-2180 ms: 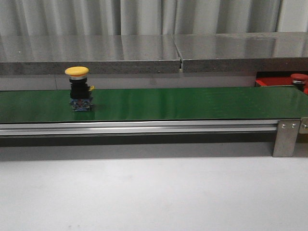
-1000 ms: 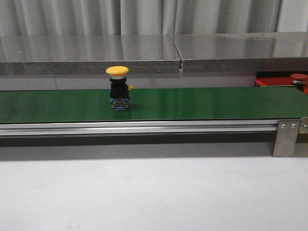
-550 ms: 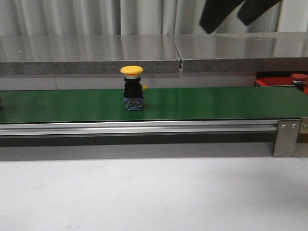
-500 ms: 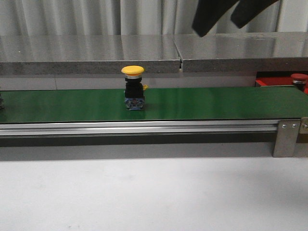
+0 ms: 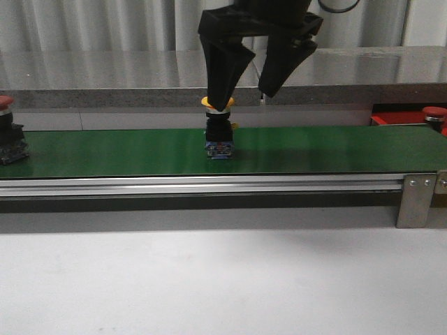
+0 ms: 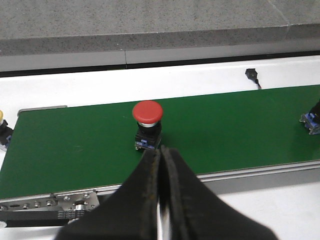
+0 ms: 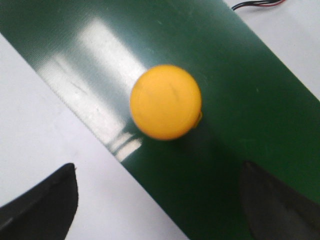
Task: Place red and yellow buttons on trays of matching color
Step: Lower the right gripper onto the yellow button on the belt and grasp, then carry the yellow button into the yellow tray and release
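Observation:
My right gripper's fingers are still off to the side of the yellow cap and a little too high, so they would miss if they closed now. My right gripper should go about 3 cm across, toward the yellow button, and about 2 cm down first, then close on the button.
A yellow button (image 5: 218,129) stands upright on the green belt (image 5: 314,150), its cap (image 7: 166,101) seen from above in the right wrist view. My right gripper (image 5: 246,92) hangs open just over it, one finger (image 5: 222,77) partly covering the cap and the other to its right; nothing is between them (image 7: 160,205). A red button (image 5: 7,136) rides at the belt's far left. My left gripper (image 6: 160,151) is shut and empty just in front of this red button (image 6: 148,112). The red tray (image 5: 387,118) at the far right holds another red button (image 5: 434,115). No yellow tray shows.
A grey stone shelf (image 5: 140,77) runs behind the belt, and an aluminium rail (image 5: 209,185) with a bracket (image 5: 416,199) runs along its front. Another yellow-capped button (image 6: 2,127) peeks in beyond the belt's end. A small black cable end (image 6: 252,76) lies behind the belt.
The yellow button has travelled right along the belt. My right gripper came down from the top, open, over it. A red button has entered at the belt's left end.

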Motion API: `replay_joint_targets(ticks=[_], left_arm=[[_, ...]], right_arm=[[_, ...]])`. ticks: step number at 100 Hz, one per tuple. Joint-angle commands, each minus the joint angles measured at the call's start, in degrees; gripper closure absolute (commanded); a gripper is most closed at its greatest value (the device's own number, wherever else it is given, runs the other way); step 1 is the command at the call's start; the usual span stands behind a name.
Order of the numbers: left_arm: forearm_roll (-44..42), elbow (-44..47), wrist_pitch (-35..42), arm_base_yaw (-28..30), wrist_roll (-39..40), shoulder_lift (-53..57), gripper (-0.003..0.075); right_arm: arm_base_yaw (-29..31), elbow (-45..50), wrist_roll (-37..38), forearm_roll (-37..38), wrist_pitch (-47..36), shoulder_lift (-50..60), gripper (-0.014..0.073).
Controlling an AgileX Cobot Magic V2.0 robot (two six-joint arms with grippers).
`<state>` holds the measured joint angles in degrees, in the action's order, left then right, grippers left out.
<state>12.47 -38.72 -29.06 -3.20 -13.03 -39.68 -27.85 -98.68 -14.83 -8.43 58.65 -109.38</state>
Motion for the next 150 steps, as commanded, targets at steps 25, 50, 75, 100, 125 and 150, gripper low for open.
replay_joint_targets(ticks=[25,50,75,100,125,150], left_arm=[[0.54,-1.56,4.29,-0.42,0.03,0.03,0.0739],[0.54,-1.56,4.29,-0.42,0.03,0.03,0.0739],[0.54,-1.56,4.29,-0.42,0.03,0.03,0.0739],[0.54,-1.56,4.29,-0.42,0.03,0.03,0.0739],[0.54,-1.56,4.29,-0.42,0.03,0.03,0.0739],[0.54,-1.56,4.29,-0.42,0.03,0.03,0.0739]], right_arm=[[-0.04,-4.96,-0.65,-0.34,-4.7,-2.3,0.0153],[-0.04,-4.96,0.2,-0.29,-7.56,-1.93,0.0499],[0.84,-4.63,6.38,0.13,-7.85,2.35,0.0505],[4.97,0.49,7.93,0.13,-7.13,9.11,0.0505],[13.77,11.38,8.17,0.13,-8.82,19.36,0.0505],[26.25,22.54,9.11,0.13,-12.39,27.82,0.0505]])
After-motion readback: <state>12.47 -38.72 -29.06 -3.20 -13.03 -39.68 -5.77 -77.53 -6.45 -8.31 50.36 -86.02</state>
